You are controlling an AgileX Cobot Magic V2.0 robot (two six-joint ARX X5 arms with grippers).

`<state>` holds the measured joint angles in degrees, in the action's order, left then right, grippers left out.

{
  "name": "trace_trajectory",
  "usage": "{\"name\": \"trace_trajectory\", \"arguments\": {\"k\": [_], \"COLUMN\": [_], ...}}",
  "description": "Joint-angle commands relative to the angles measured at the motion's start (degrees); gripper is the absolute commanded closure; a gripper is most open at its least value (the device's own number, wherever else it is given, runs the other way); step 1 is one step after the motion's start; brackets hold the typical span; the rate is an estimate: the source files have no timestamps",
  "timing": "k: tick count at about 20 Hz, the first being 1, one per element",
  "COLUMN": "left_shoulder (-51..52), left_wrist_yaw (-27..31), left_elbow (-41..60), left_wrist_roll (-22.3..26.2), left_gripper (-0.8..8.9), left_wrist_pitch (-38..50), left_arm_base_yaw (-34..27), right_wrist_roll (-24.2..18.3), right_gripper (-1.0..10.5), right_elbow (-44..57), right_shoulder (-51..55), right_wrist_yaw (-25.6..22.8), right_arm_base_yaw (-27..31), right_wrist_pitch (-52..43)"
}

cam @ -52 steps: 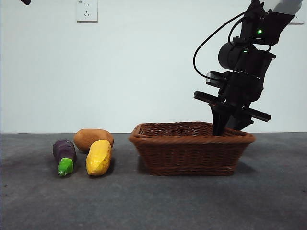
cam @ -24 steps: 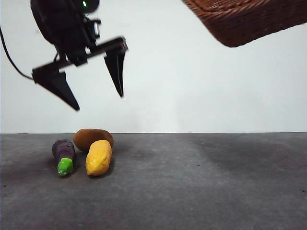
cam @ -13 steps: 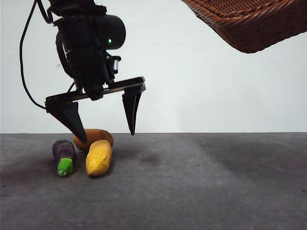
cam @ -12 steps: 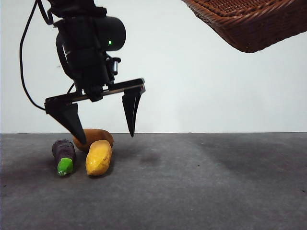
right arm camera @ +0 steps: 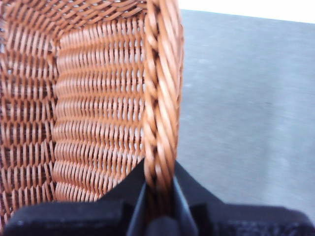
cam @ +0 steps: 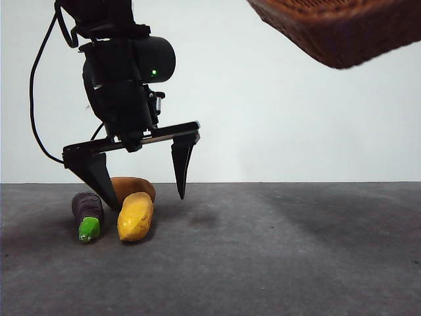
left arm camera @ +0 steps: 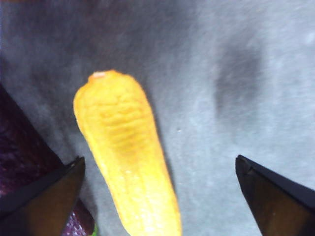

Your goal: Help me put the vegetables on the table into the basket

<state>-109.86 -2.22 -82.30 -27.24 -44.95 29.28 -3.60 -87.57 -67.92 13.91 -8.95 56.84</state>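
Observation:
My left gripper is to grab the yellow bumpy vegetable by its thick middle next. The vegetable can then go into the basket.
Three vegetables lie on the table at the left: a purple eggplant with a green cap, a brown potato behind, and a yellow bumpy vegetable. My left gripper is open and low over them, its jaws straddling the yellow vegetable without touching it. The eggplant shows beside one jaw. The brown wicker basket hangs tilted in the air at the upper right, with my right gripper shut on its braided rim.
The grey table stretches bare to the right of the vegetables, under the lifted basket. A white wall stands behind.
The basket has been lifted off the table to the upper right. The left arm has come in and dropped lower over the vegetables, its open jaws now near the table.

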Motion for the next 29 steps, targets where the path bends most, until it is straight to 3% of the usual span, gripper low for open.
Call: {"name": "trace_trajectory", "arguments": {"k": [1,5,14,17,19,23,29], "left_shoulder": [-2.21,-2.67,-2.67,-2.67,-2.67,-2.56,3.58], "left_wrist_yaw": [0.2,0.72,0.7,-0.13,-1.38,-4.02,-4.0], "left_elbow": [0.15,0.15,0.15,0.15,0.15,0.13,0.15], "left_wrist_roll": [-0.83,-0.9,-1.05,-1.07,-1.05,1.73,12.92], "left_gripper": [1.67,1.7,6.59,7.03,8.03,8.21,8.21], "left_wrist_pitch": [-0.83,0.44,1.81,3.48,4.55,6.47,6.01], "left_arm_base_yaw": [0.02,0.5,0.55,0.55,0.55,0.5,-0.02], "right_wrist_roll": [0.28,0.28,0.04,-0.17,-0.2,-0.09,0.7], "right_gripper": [9.6,9.6,9.6,9.6,9.6,9.6,9.6], "right_elbow": [0.09,0.09,0.09,0.09,0.09,0.11,2.32], "right_shoulder": [0.28,0.28,0.28,0.28,0.28,0.24,-2.25], "right_wrist_yaw": [1.07,1.07,1.07,1.07,1.07,0.94,-1.75], "right_arm_base_yaw": [0.02,0.02,0.02,0.02,0.02,0.02,0.09], "right_wrist_pitch": [-1.09,-1.09,-1.07,-1.07,-1.05,-0.85,0.85]}}
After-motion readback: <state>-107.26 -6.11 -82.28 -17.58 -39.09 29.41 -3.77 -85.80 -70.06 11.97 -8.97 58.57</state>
